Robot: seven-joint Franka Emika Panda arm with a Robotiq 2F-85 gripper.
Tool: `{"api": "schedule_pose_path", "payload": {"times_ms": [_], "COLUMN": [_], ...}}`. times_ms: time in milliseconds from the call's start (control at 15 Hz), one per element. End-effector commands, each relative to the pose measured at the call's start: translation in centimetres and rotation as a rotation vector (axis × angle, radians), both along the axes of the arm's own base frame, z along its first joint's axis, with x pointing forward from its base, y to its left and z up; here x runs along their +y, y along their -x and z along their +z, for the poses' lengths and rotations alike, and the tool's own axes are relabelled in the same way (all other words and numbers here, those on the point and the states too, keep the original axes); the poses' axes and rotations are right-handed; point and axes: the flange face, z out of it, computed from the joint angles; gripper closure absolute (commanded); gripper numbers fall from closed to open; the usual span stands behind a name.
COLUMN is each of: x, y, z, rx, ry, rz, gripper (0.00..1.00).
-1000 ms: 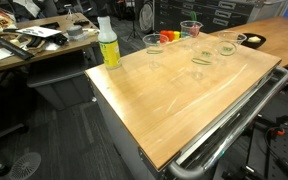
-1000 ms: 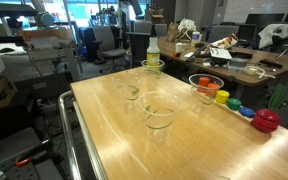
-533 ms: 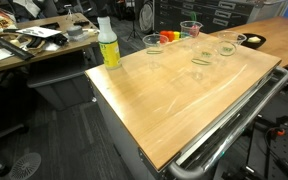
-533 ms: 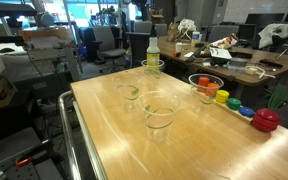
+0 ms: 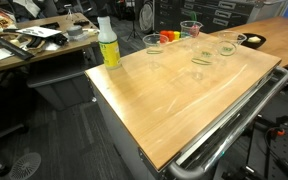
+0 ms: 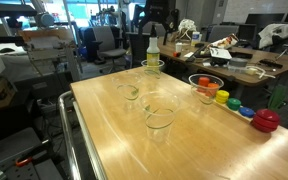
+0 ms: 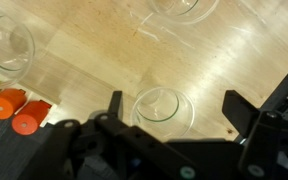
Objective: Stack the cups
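My gripper will next pinch the clear plastic cup from above by one side of the cup's rim, so that the cup's base stays free to stack inside another cup.
Several clear plastic cups stand apart on the wooden table, none inside another. In an exterior view they are at the back: cup, cup, cup, cup. The nearest cup is at mid-table. In the wrist view my gripper hangs open high above the table. One cup shows far below between the dark fingers. Another cup is at the left and a third cup at the top edge. Nothing is held.
A tall white bottle with a yellow-green label and a black top stands at a table corner. A row of small coloured pieces and a red one lie along one edge. A shallow bowl sits beyond the cups. A metal rail lines the table's side.
A dark part of the arm has come into view at the top of an exterior view, above the bottle. The cups and bottle have not moved.
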Motion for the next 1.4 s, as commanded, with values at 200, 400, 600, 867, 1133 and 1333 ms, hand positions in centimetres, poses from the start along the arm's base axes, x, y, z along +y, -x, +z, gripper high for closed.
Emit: {"api": "schedule_pose_path", "payload": {"times_ms": [200, 400, 600, 867, 1133, 1333], "x": [-0.6, -1.6, -2.3, -1.9, -0.1, 0.5], "y": [-4.2, -5.4, -6.0, -6.7, -7.2, -7.5], "z": [-3.3, -4.0, -4.9, -7.0, -8.9, -10.0], "rx": [0.052, 0.036, 0.035, 0.050, 0.059, 0.060], "ry": [0.003, 0.012, -0.003, -0.023, -0.005, 0.004], "rz": [-0.020, -0.044, -0.055, -0.042, -0.012, -0.017], "gripper": [0.00, 0.00, 0.00, 0.00, 0.00, 0.27]}}
